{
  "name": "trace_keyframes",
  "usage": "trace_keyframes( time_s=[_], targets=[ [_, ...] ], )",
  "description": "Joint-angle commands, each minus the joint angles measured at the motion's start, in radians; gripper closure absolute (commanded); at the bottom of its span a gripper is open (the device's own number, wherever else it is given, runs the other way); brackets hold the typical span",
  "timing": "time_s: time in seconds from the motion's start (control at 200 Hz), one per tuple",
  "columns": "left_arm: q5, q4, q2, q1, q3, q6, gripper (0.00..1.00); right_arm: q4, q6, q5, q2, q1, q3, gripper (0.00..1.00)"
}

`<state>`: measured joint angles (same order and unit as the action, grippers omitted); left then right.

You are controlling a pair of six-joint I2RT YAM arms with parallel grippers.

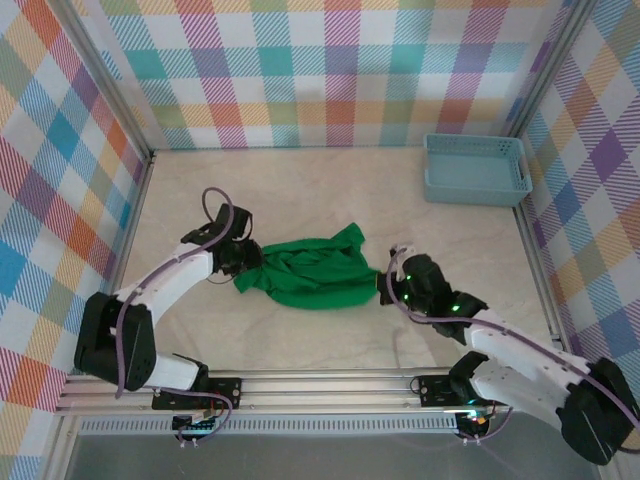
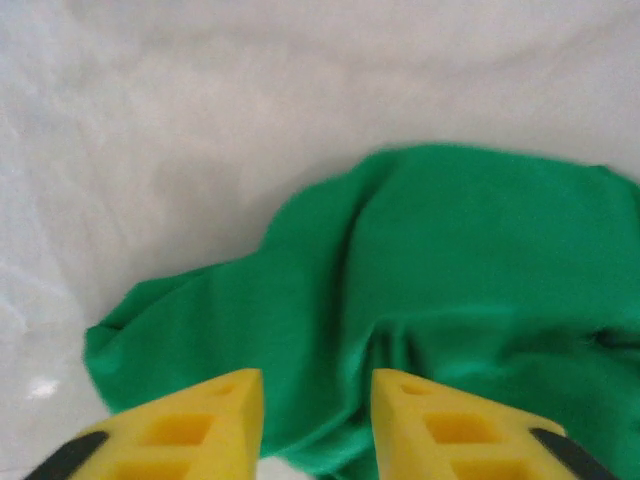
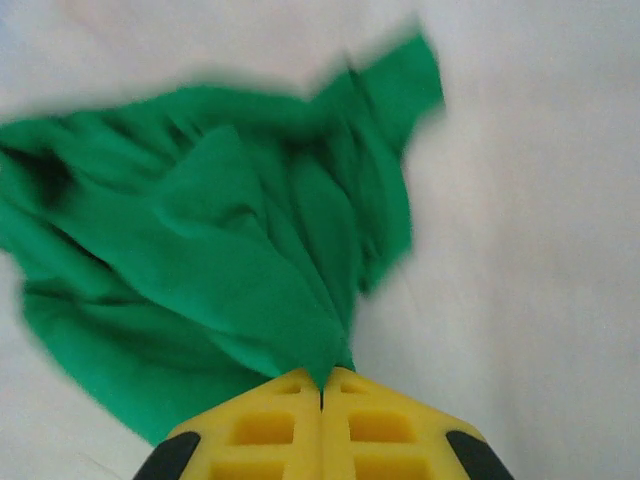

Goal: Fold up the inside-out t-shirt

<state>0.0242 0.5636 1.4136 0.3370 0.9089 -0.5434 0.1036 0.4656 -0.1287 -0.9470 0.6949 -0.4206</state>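
The fold in my right gripper's fingers is short of the t-shirt's bunched middle [image 1: 315, 272], so my right gripper should let go of it next and reach further inward over the t-shirt for a new hold.
The inside-out t-shirt [image 1: 315, 270], plain bright green, lies bunched and wrinkled in the middle of the table. My left gripper [image 1: 245, 262] is at its left end. In the left wrist view the yellow fingers [image 2: 205, 415] stand apart over the shirt's edge [image 2: 450, 280], with green cloth lying under the gap of the left gripper [image 2: 317, 385] and nothing pinched. My right gripper [image 1: 385, 285] is at the shirt's right end. In the right wrist view this gripper [image 3: 321, 385] is shut on a pulled-up fold of the t-shirt [image 3: 200, 250], and the cloth fans away from the tips.
A light blue plastic basket [image 1: 475, 170] stands at the back right corner. Checkered walls [image 1: 60, 200] close in the pale table [image 1: 300, 190] on the left, back and right. An aluminium rail [image 1: 320, 385] runs along the near edge.
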Motion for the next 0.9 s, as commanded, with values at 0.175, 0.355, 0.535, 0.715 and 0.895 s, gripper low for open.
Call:
trace_keyframes(
  time_s=[0.175,0.355,0.535,0.715,0.895],
  targets=[
    [-0.217,0.123,-0.155,0.284,0.079,0.028,0.33,0.162,0.031,-0.058,-0.067,-0.001,-0.124,0.5],
    [-0.247,0.11,-0.071,0.35,0.123,0.004,0.26,0.236,-0.017,-0.066,-0.11,0.008,-0.274,0.34],
    [-0.114,-0.036,0.01,0.252,0.085,-0.018,0.3,0.169,0.023,0.127,-0.308,0.01,-0.391,0.28],
    [-0.029,-0.067,0.097,0.215,0.121,0.014,0.38,0.164,0.053,0.163,-0.512,0.009,-0.504,0.29],
    [-0.009,-0.098,0.144,0.207,0.111,0.011,0.53,0.168,0.023,0.191,-0.643,0.011,-0.57,0.46]
  ],
)
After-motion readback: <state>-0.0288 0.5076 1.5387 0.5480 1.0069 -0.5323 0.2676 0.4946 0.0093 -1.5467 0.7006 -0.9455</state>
